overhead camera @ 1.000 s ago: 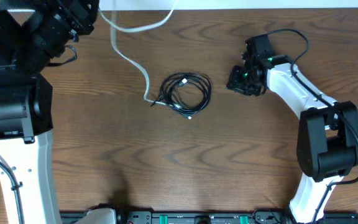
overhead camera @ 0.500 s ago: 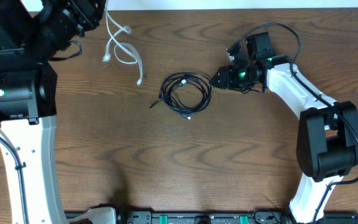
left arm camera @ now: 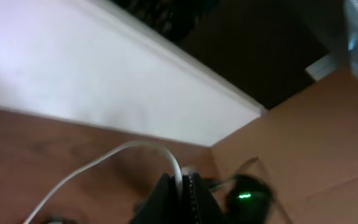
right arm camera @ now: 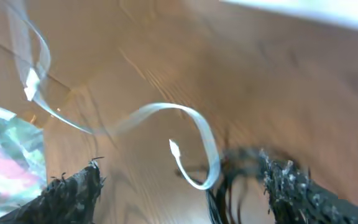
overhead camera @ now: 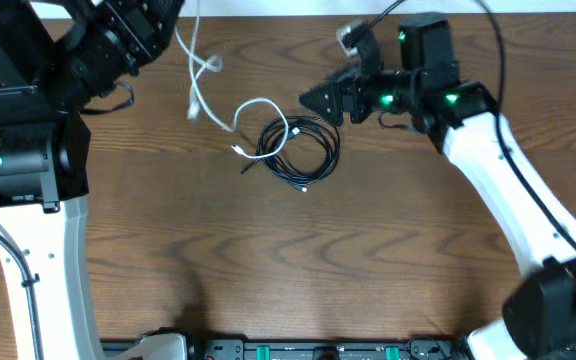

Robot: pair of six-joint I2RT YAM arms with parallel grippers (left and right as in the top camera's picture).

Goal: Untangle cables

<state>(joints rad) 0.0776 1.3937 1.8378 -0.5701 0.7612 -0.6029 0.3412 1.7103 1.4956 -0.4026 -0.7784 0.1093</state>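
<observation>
The white cable hangs near my left gripper, and my right gripper will grab it next by that hanging part to pull it away untangled.
A black cable [overhead camera: 301,150] lies coiled mid-table. The white cable [overhead camera: 268,108] hangs from my left gripper [overhead camera: 175,14] at the table's far edge, drops left of the coil, then loops back so its plug end [overhead camera: 239,150] rests by the coil's left rim. In the left wrist view the left gripper [left arm camera: 180,182] is shut on the white cable [left arm camera: 104,163]. My right gripper [overhead camera: 318,103] hovers open just above and right of the coil. Its wrist view shows the right gripper [right arm camera: 180,183] wide apart, with the white loop [right arm camera: 209,152] and black strands [right arm camera: 232,186] between the fingers, untouched.
The table's far edge meets a white wall strip [overhead camera: 248,7]. The right arm's thick black lead [overhead camera: 496,45] arcs over the back right. A dark equipment rail [overhead camera: 308,350] runs along the near edge. Both arm bases stand at the table's left and right sides.
The white cable swung off the coil, and its loose end has swung back against the coil. The right gripper moved left toward the coil and opened.
</observation>
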